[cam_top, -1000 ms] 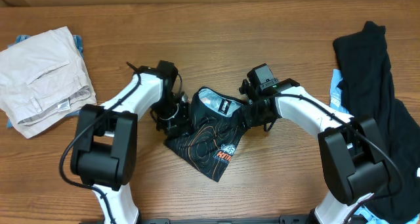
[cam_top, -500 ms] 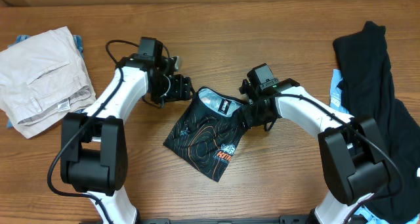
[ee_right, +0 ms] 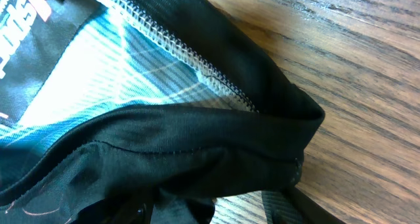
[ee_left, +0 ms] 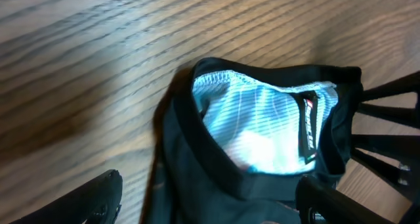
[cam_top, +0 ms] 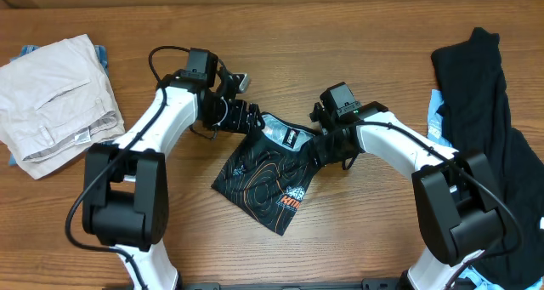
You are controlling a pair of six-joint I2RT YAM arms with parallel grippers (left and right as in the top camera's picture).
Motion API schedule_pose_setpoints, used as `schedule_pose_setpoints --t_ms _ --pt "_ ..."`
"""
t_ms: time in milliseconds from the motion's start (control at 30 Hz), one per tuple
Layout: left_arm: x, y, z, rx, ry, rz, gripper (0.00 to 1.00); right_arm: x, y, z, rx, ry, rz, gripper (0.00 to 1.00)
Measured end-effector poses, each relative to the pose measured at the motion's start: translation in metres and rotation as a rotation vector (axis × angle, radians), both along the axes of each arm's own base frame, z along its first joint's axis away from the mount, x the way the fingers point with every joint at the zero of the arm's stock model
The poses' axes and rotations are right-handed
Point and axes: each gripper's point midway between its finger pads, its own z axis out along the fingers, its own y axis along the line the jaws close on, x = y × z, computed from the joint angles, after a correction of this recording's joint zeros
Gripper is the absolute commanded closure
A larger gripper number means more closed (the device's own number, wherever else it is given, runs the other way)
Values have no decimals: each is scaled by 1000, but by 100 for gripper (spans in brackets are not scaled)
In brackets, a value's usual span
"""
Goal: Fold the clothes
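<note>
My left gripper grabs the jersey by the collar edge nearest the off-white trousers [ee_left: 188,136] next, to stack the folded jersey on them.
The clothes [cam_top: 268,178], a black jersey with orange contour lines, lie folded small at the table's middle, with the light blue inside of the collar [ee_left: 262,129] facing up. My left gripper [cam_top: 244,117] hovers at the collar's left edge and is open. In the left wrist view the left gripper [ee_left: 210,207] has its fingers [ee_left: 88,201] wide apart with the jersey's cloth between them. My right gripper [cam_top: 320,150] sits at the collar's right edge. In the right wrist view the right gripper [ee_right: 216,211] has bunched black cloth [ee_right: 197,152] in its jaws, holding the collar up.
Off-white trousers [cam_top: 55,103] lie folded at the far left on a bit of blue cloth. A plain black garment [cam_top: 480,103] with light blue cloth [cam_top: 435,116] lies along the right edge. Bare wood [cam_top: 280,52] surrounds the jersey.
My left gripper let go of the jersey's left edge, drew back, opened wide and came in at the collar. The right arm has not moved.
</note>
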Motion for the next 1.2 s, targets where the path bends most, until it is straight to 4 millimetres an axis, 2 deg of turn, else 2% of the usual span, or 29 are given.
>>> schedule_pose_setpoints --t_ms 200,300,500,533,567,600,633,667,700,767,867,967,1100,1200 --pt "-12 -12 -30 -55 65 -86 14 0 0 0 -1 -1 0 43" --pt "-13 -20 -29 -79 51 -128 14 0 0 0 -1 0 0 44" --pt "-21 -46 -32 -126 28 -239 30 0 0 0 -2 -1 0 44" --pt "-23 -49 -32 -127 25 -254 36 0 0 0 -2 -1 0 44" --pt "-25 -50 -33 -127 26 -264 47 0 0 0 -2 -1 0 44" --pt "-26 -51 -35 -124 27 -273 65 0 0 0 -3 -1 0 44" --pt "-27 -51 -37 -122 32 -275 78 0 -1 0 -3 -1 0 44" --pt "-28 -51 -40 -118 35 -281 88 0 0 0 -3 -2 0 44" --pt "-29 -51 -43 -117 40 -283 94 0 -1 0 -3 -1 -1 44" --pt "-29 -50 -46 -118 45 -286 96 0 -1 0 -4 -1 0 44" --pt "-28 -49 -45 -111 46 -287 96 0 -2 0 -9 -2 2 53" --pt "-27 -42 -41 -56 72 -278 96 -3 -5 -1 -26 14 -5 58" --pt "-6 -22 -26 73 59 -234 96 -12 -18 0 -70 66 -47 62" --pt "16 1 -3 173 15 -161 96 -6 -28 6 -82 71 -97 62"
